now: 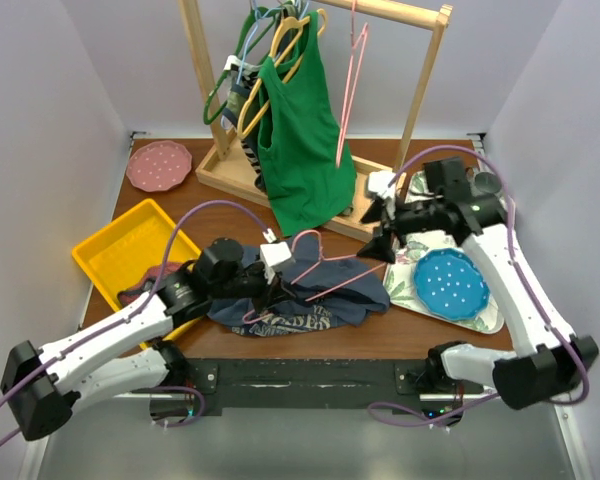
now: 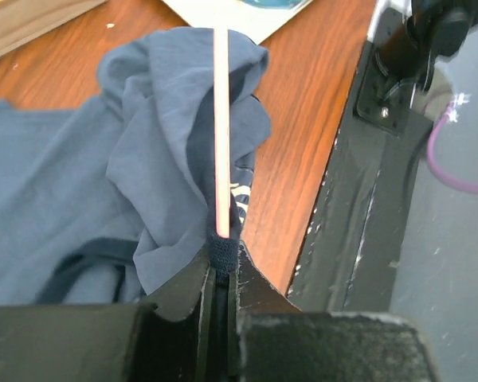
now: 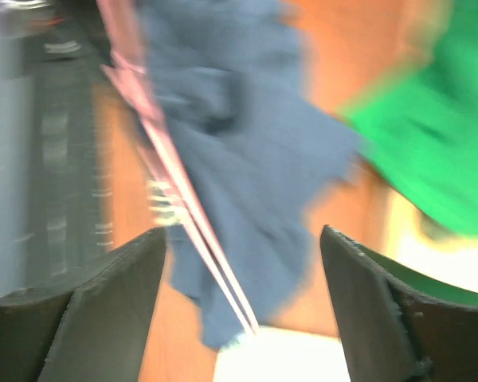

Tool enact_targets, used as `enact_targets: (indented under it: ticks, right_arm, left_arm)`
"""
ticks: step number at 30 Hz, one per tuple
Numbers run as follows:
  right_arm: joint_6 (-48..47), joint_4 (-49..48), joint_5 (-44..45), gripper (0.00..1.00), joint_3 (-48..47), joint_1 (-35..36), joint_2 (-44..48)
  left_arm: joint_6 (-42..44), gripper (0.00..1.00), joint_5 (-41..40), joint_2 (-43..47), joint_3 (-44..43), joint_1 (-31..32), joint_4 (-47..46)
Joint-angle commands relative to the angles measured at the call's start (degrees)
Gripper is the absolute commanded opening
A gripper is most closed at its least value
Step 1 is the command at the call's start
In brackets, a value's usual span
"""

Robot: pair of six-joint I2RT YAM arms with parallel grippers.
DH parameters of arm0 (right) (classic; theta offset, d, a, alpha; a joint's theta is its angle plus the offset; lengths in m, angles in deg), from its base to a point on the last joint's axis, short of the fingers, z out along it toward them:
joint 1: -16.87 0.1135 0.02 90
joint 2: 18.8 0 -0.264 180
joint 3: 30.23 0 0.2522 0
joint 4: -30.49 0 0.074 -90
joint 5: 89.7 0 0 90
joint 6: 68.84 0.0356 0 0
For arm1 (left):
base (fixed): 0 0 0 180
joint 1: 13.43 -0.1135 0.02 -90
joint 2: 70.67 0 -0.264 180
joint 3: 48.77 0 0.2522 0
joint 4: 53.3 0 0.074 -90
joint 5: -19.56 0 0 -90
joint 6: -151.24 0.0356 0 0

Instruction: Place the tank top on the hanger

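My right gripper grips the tank top's edge nearest the blue plate, beyond the hanger, next, to draw it over the hanger's end.
The navy tank top [image 1: 315,305] lies crumpled on the table near the front edge, pale print showing. The pink wire hanger [image 1: 340,260] lies across and partly inside it, hook up. My left gripper [image 1: 270,288] is shut on the hanger's wire together with a dark hem of the tank top. The left wrist view shows the wire [image 2: 221,119] running straight out of the shut jaws [image 2: 221,267] over bunched fabric [image 2: 159,151]. My right gripper [image 1: 382,245] is open and empty at the top's right end. Its blurred wrist view shows the gripper [image 3: 243,239] above the hanger [image 3: 183,199] and fabric [image 3: 247,143].
A wooden rack [image 1: 230,165] at the back holds a green tank top [image 1: 300,140], coloured hangers and another pink hanger [image 1: 355,80]. A yellow tray [image 1: 120,250] is at the left, with a pink plate [image 1: 158,165] behind it. A blue plate [image 1: 450,283] sits on a tray at the right.
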Motion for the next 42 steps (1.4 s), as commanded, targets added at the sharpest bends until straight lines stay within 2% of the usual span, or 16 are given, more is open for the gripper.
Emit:
enact_targets:
  ticks: [1,4,10,12,13,14,17,25,30,33,34,35,39,42]
  right_arm:
    - [11.13,-10.78,11.27,0.87,4.28,-2.95,8.40]
    - [10.35,-10.09,13.49,0.87,6.66,-2.95,10.53]
    - [2.37,-4.38,11.74,0.78,14.30,-2.69,10.89]
    - [1.47,-5.16,14.18,0.72,18.76,1.07,9.31]
    - [1.38,-7.08,19.59,0.70,20.36,3.44,8.61]
    - [1.82,-8.66,22.25,0.70,21.94,8.51,7.30]
    - [2.61,-12.89,28.33,0.70,26.87,14.78,5.18]
    - [5.25,-16.85,38.97,0.70,29.07,25.17,-0.45]
    - [7.27,-18.87,45.47,0.47,28.46,25.88,-3.17]
    - [8.32,-20.19,46.62,0.20,27.94,25.88,-3.79]
    - [8.76,-20.11,46.71,0.05,27.67,25.88,-4.14]
    - [9.03,-20.02,47.06,0.00,26.89,25.79,-4.06]
    - [9.29,-18.62,47.16,0.00,24.25,23.95,-1.25]
    - [7.28,-13.63,41.55,0.00,18.37,17.20,1.39]
  left_arm:
    - [-12.95,0.00,-6.04,7.12,4.67,0.13,-10.04]
    - [-17.26,0.00,-10.78,11.69,6.96,0.04,-10.23]
    - [-24.56,0.00,-18.52,17.84,11.00,0.04,-9.17]
    - [-25.80,0.00,-19.67,18.82,12.67,0.13,-9.78]
    - [-26.85,0.00,-19.85,19.60,13.12,0.04,-10.74]
    - [-27.30,0.00,-20.11,19.96,13.38,0.04,-11.01]
    - [-28.18,0.00,-21.08,20.49,13.82,0.04,-11.54]
    - [-29.59,0.00,-23.46,22.77,14.62,0.04,-11.10]
    - [-28.97,0.00,-23.72,23.30,14.35,0.04,-9.97]
    - [-28.09,0.00,-24.24,24.88,13.91,0.04,-8.56]
    - [-27.92,0.00,-24.51,25.32,13.91,0.04,-8.12]
    - [-27.74,0.00,-24.51,25.67,13.83,0.13,-7.68]
    - [-26.25,0.00,-24.51,27.87,13.21,0.04,-4.87]
    - [-23.10,0.00,-24.51,29.01,11.72,0.13,-2.16]
